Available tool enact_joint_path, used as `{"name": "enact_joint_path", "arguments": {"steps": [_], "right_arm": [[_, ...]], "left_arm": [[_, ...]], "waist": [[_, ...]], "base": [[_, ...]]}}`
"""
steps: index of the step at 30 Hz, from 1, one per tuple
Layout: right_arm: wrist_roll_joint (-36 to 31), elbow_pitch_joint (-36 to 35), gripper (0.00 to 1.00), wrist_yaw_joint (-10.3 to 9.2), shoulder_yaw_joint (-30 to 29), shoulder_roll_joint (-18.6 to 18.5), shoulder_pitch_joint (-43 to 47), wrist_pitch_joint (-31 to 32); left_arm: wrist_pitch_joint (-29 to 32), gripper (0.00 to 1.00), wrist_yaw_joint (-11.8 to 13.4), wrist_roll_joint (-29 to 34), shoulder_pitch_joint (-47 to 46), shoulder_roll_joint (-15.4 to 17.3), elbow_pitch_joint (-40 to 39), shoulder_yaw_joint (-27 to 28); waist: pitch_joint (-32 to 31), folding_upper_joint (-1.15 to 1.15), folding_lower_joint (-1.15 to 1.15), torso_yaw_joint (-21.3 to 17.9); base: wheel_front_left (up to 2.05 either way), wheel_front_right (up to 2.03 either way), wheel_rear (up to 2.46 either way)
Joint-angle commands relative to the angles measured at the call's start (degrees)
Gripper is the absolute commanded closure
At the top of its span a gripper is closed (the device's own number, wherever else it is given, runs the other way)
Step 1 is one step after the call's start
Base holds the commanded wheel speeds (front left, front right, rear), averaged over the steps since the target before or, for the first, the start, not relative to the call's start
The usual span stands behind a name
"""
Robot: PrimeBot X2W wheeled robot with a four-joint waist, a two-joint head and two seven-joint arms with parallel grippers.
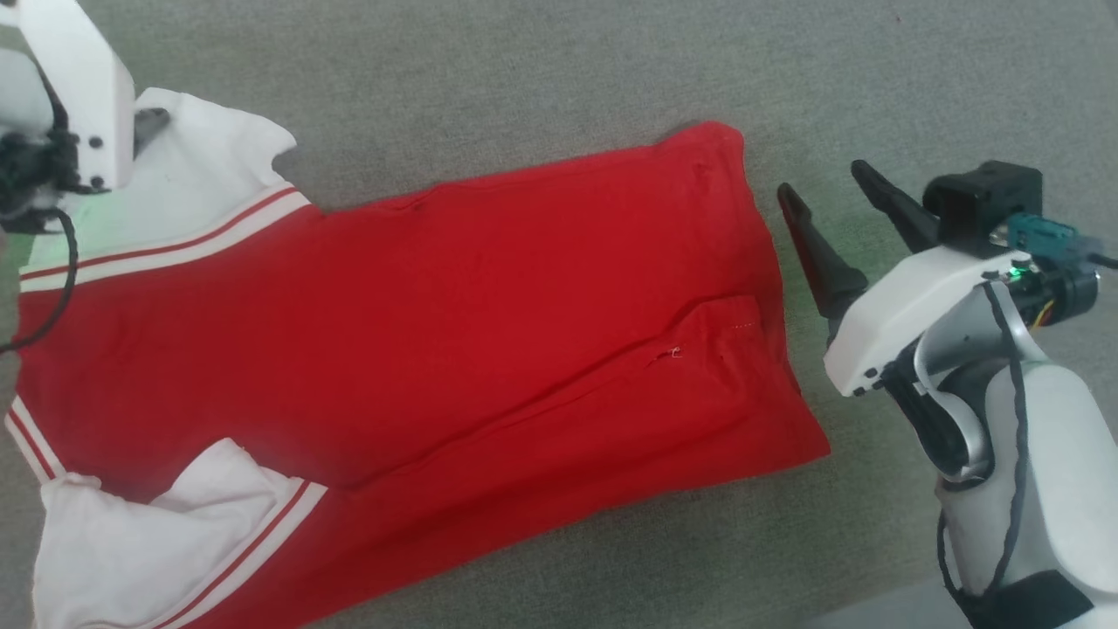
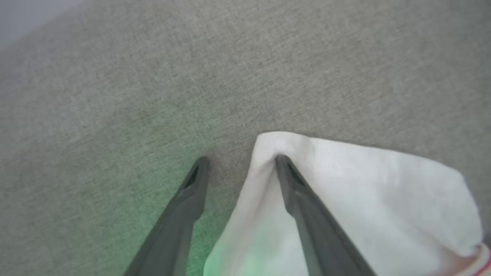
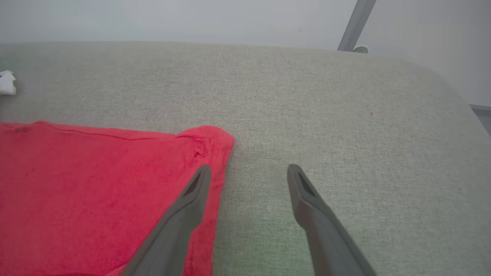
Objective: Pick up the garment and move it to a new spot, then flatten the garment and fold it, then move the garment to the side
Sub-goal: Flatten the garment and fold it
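Observation:
Next, my right gripper grabs the red cloth by its hem corner (image 1: pixel 719 142) to fold the garment's body (image 1: pixel 451 325) over on itself.
The garment (image 1: pixel 489 332) lies spread on the grey fabric surface, red body in the middle, white sleeves with red-and-white striped trim at the left. My left gripper (image 2: pixel 241 160) is open over the far white sleeve (image 2: pixel 364 191). One finger rests on the sleeve's corner and the other is over bare fabric. In the head view its white forearm (image 1: pixel 83 87) covers the sleeve's top at the upper left. My right gripper (image 1: pixel 825 188) is open just right of the garment's hem. In the right wrist view this gripper (image 3: pixel 248 169) straddles the hem's far corner, one finger above the red cloth (image 3: pixel 96 180).
The grey cushioned surface (image 1: pixel 559 79) runs wide around the garment. Its far edge and rounded right corner (image 3: pixel 441 76) show in the right wrist view, with a grey metal pole (image 3: pixel 355 23) behind. The tip of the far white sleeve shows at the far left.

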Motion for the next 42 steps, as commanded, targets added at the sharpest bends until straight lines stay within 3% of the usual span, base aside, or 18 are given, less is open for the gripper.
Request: {"name": "enact_joint_path", "arguments": {"steps": [1, 6, 20, 21, 22, 23, 31, 42], "right_arm": [[0.25, 0.02, 0.00, 0.01, 0.37, 0.00, -0.87, 0.37], [2.73, 0.99, 0.00, 0.01, 1.20, -0.17, -3.51, 5.20], [9.11, 18.51, 0.00, 0.02, 8.49, -2.67, -19.84, 29.94], [9.47, 19.44, 0.27, 0.02, 9.23, -2.81, -20.59, 30.62], [9.89, 20.20, 0.84, 0.02, 10.09, -3.02, -21.16, 31.20], [10.17, 20.91, 1.00, 0.02, 11.00, -3.41, -21.63, 31.69], [12.03, 21.50, 1.00, 0.00, 13.18, -7.70, -22.53, 28.21], [13.67, 16.21, 1.00, 0.01, 12.17, -13.49, -17.69, 27.34]], "left_arm": [[1.57, 1.00, -0.28, -0.40, 2.21, -0.98, 1.36, -0.89], [2.53, 1.00, -1.71, -0.80, 1.49, -3.30, 3.78, -1.64], [0.07, 1.00, -3.08, 0.45, -4.72, -7.71, 6.95, -2.83], [-0.40, 1.00, -3.10, 0.55, -4.96, -7.90, 7.09, -2.95], [-0.73, 1.00, -3.09, 0.47, -5.13, -8.13, 7.17, -2.99], [-1.23, 1.00, -3.14, 0.33, -5.35, -8.35, 7.27, -2.93], [-0.97, 1.00, -3.35, -0.81, -6.64, -10.07, 5.47, -4.05], [5.47, 1.00, -3.30, -3.07, -6.99, -8.49, -1.97, -5.94]], "waist": [[0.57, 0.00, 0.00, -0.20], [1.56, 0.00, 0.00, 0.48], [2.56, 0.00, 0.00, 4.29], [2.59, 0.00, 0.00, 4.48], [2.55, 0.00, 0.00, 4.73], [2.49, 0.00, 0.00, 5.00], [-0.76, 0.00, 0.00, 8.24], [-7.19, 0.00, 0.00, 13.27]], "base": [[0.00, 0.00, 0.00], [0.00, 0.00, 0.00], [0.00, 0.00, 0.00], [0.00, 0.00, 0.00], [0.00, 0.00, 0.00], [0.00, 0.00, 0.00], [0.00, 0.00, 0.00], [0.00, 0.00, 0.00]]}}
